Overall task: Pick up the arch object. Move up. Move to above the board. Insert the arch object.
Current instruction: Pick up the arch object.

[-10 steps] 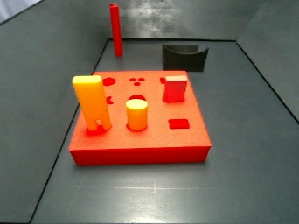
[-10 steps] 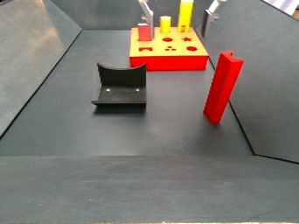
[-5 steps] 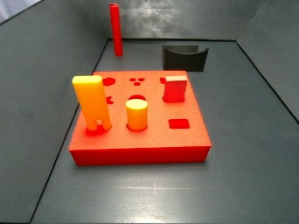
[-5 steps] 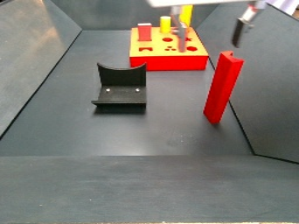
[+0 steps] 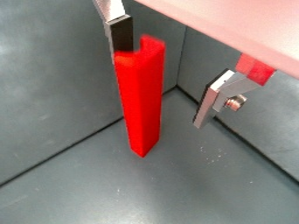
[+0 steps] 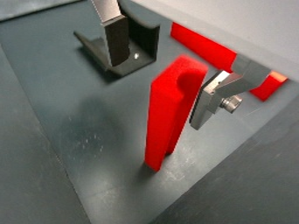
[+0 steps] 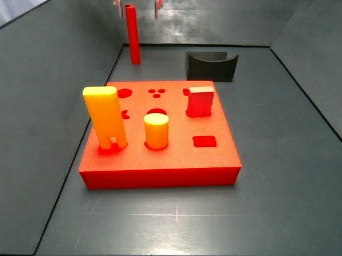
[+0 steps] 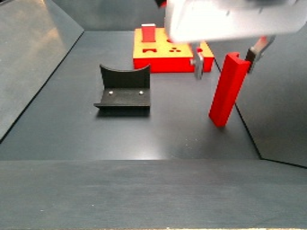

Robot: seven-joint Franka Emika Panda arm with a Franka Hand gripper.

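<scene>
The arch object has to be lifted and inserted into the board (image 7: 160, 160), so my gripper next needs to grab it by its upper part (image 7: 132, 15).
The arch object (image 7: 132, 35) is a tall slim red bar standing upright on the dark floor beyond the board (image 7: 160, 160). It also shows in a side view (image 8: 228, 90) and in both wrist views (image 5: 140, 96) (image 6: 173, 114). My gripper (image 8: 225, 57) is open, with its fingers on either side of the bar's top and not clamped on it. In the wrist views the gripper (image 5: 167, 66) (image 6: 165, 70) has one finger (image 5: 119, 31) close to the bar and the other finger (image 5: 216, 98) apart from it. At the top of a side view the gripper (image 7: 134, 8) is only partly visible.
A dark grey block with an arched cutout (image 7: 214, 65) (image 8: 124, 88) (image 6: 140, 44) stands beside the bar. The board bears a tall yellow-orange block (image 7: 100, 118), a yellow cylinder (image 7: 156, 131) and a red block (image 7: 199, 101). Grey walls enclose the floor close behind the bar.
My gripper has moved from above the board over to the arch object and come down around its top. The bar, board and block have not moved.
</scene>
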